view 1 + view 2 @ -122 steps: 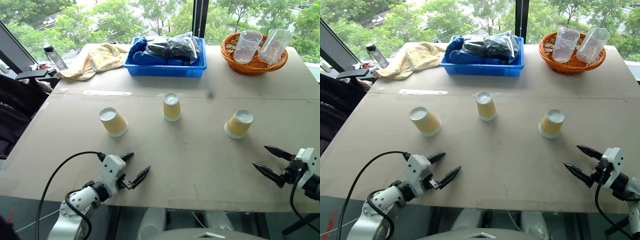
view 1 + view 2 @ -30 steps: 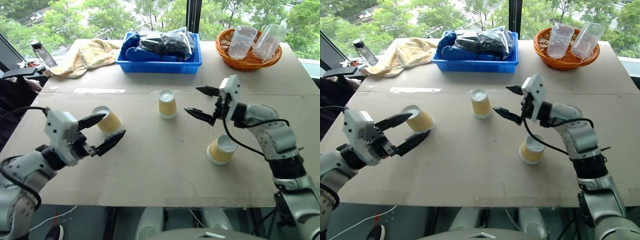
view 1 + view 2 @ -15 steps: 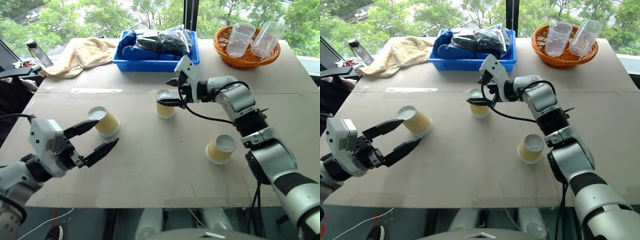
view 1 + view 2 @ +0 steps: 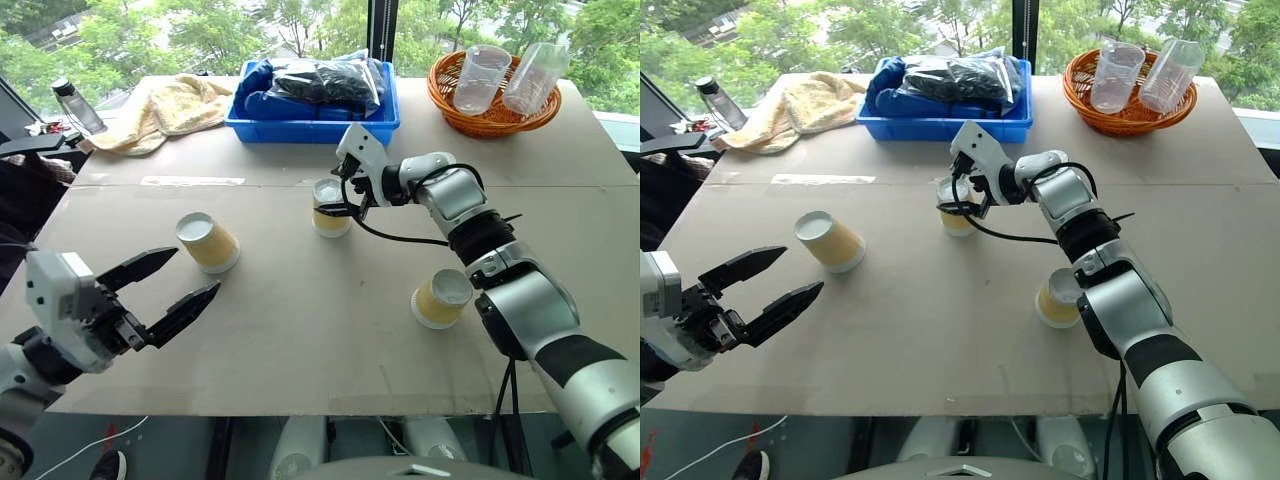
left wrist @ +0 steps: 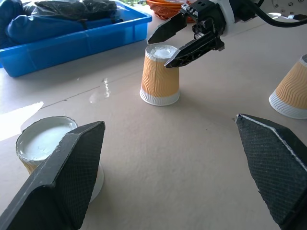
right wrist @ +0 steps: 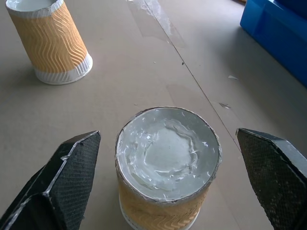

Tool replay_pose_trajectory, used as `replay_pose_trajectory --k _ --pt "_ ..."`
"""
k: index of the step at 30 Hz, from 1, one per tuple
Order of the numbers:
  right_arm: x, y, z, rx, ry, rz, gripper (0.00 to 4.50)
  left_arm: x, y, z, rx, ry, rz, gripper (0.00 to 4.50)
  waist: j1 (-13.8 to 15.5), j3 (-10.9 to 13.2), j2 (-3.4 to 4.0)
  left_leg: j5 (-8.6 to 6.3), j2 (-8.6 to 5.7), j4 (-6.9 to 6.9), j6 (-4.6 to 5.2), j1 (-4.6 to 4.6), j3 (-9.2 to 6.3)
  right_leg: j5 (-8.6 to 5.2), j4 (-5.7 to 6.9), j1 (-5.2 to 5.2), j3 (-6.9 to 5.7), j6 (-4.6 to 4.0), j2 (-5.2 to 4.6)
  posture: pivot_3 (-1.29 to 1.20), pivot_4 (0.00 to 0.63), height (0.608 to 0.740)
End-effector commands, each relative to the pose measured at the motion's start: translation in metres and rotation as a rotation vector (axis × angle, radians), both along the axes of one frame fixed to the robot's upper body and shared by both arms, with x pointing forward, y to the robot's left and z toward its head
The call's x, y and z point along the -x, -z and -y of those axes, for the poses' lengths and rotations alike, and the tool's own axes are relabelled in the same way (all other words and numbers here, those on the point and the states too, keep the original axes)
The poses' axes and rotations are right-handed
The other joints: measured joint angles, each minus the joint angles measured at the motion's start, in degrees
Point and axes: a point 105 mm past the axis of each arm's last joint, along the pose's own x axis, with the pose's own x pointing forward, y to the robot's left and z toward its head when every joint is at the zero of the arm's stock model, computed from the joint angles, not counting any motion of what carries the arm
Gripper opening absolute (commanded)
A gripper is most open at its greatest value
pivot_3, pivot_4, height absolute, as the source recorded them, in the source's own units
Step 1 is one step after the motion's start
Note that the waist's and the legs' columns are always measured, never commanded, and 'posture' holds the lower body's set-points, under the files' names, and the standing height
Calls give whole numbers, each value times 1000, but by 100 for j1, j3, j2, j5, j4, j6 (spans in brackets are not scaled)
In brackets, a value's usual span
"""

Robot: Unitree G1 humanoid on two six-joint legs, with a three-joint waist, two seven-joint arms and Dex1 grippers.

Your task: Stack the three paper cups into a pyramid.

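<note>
My right fingers are on both sides of the middle cup's pale top [image 6: 168, 151] in the right wrist view, so they should close now and would hold the cup.
Three yellow paper cups stand upside down on the brown table: the left cup [image 4: 207, 243], the middle cup [image 4: 330, 207] and the right cup [image 4: 440, 298]. My right gripper [image 4: 337, 194] is open, and its fingers [image 6: 62, 187] straddle the top of the middle cup [image 6: 168, 153] with a gap on each side. My left gripper [image 4: 195, 270] is open with nothing between its fingers [image 5: 67, 177]. It hovers near the table's front edge, short of the left cup [image 5: 45, 143]. No cup is held.
A blue bin [image 4: 320, 125] of dark bags sits behind the middle cup. At the back right, an orange basket [image 4: 490, 115] holds clear plastic cups [image 4: 478, 80]. A yellow towel [image 4: 170, 105] and a bottle [image 4: 75, 105] lie at the back left.
My right gripper has swung left, from between the middle and right cups, to straddle the middle cup. My left gripper has drawn back a little from the left cup.
</note>
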Motion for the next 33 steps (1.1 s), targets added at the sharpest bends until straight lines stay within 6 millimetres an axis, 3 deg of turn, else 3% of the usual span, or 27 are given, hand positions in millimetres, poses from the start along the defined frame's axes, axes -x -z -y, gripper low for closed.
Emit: replay_pose_trajectory --k 1,5,8,11,12,17,21,26,33 --pt "-1 -13 -4 -16 -12 40 4472 4 -10 6 -14 30 49 4500 3 0 0 0 0 0 0 0 0 0 0 0 0 0 0 0 150 740" --pt "-1 -12 -4 -11 -12 35 4472 4 -10 6 -10 41 47 4500 4 0 0 0 0 0 0 0 0 0 0 0 0 0 0 0 150 740" --pt "0 -13 -4 -16 -16 39 3701 4 -10 8 -10 50 44 4500 2 0 0 0 0 0 0 0 0 0 0 0 0 0 0 0 150 740" --pt "2 -14 -4 -19 -34 39 2251 3 -9 9 -10 56 39 4500 3 0 0 0 0 0 0 0 0 0 0 0 0 0 0 0 150 740" --pt "5 -15 -4 -19 -54 43 2045 3 -8 10 -10 61 36 4500 4 0 0 0 0 0 0 0 0 0 0 0 0 0 0 0 150 740" --pt "22 -29 2 -27 -161 72 2038 1 -7 14 -15 94 22 4500 14 0 0 0 0 0 0 0 0 0 -1 0 0 0 0 0 150 740" --pt "51 -42 26 -11 -289 99 2038 -4 -7 25 -9 162 14 4500 71 0 0 0 -1 3 1 -10 -11 0 -6 0 -12 0 -3 0 150 740" --pt "89 -34 44 -9 -325 57 2038 -11 -8 40 -12 240 10 4500 18 1 1 0 -1 0 1 -8 -15 0 -4 3 -14 0 -4 0 150 740" --pt "110 -26 63 6 -263 56 2038 -20 -9 47 -17 311 -3 4500 28 1 2 0 0 3 1 -7 -12 0 -3 3 -12 0 -2 0 150 740"
